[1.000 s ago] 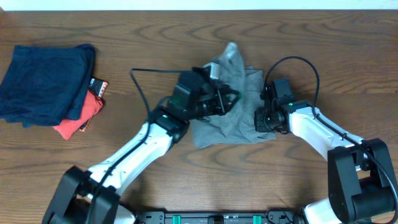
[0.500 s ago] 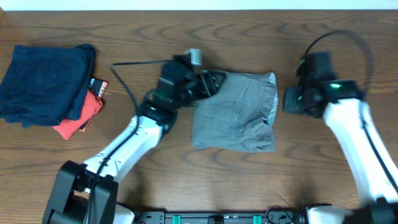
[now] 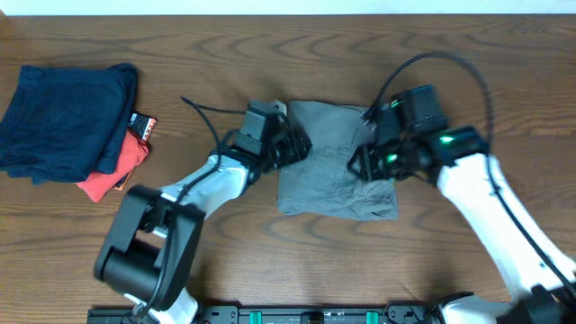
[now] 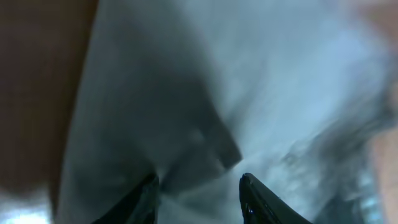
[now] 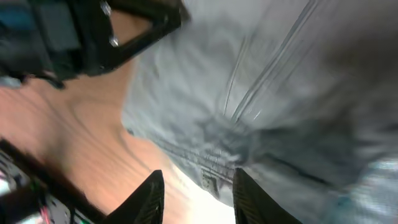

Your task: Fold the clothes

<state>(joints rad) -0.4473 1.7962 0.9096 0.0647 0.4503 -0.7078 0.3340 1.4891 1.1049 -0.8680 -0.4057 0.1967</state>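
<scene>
My left gripper takes hold of the folded grey shorts by the edge facing the navy garment (image 4: 178, 179) next, to stack them on it.
The grey woven shorts (image 3: 335, 160) lie folded into a rough rectangle in the middle of the table. My left gripper (image 3: 297, 144) is at the shorts' left edge; in the left wrist view the open gripper (image 4: 199, 194) hovers over a grey fold (image 4: 205, 112), nothing between the fingers. My right gripper (image 3: 360, 160) is over the shorts' right half. In the right wrist view the open gripper (image 5: 196, 193) stands above the stitched seam (image 5: 214, 177) at the cloth's edge, empty.
A dark navy folded garment (image 3: 67, 117) lies at the far left on top of a red-orange one (image 3: 117, 173). The left arm's black cable (image 3: 211, 112) loops over the table. Bare wood (image 3: 270, 252) lies in front of the shorts.
The shorts went from a bunched heap to a flat folded rectangle. My right gripper rose from the shorts' right edge and moved inward over them. My left gripper shifted to their left edge.
</scene>
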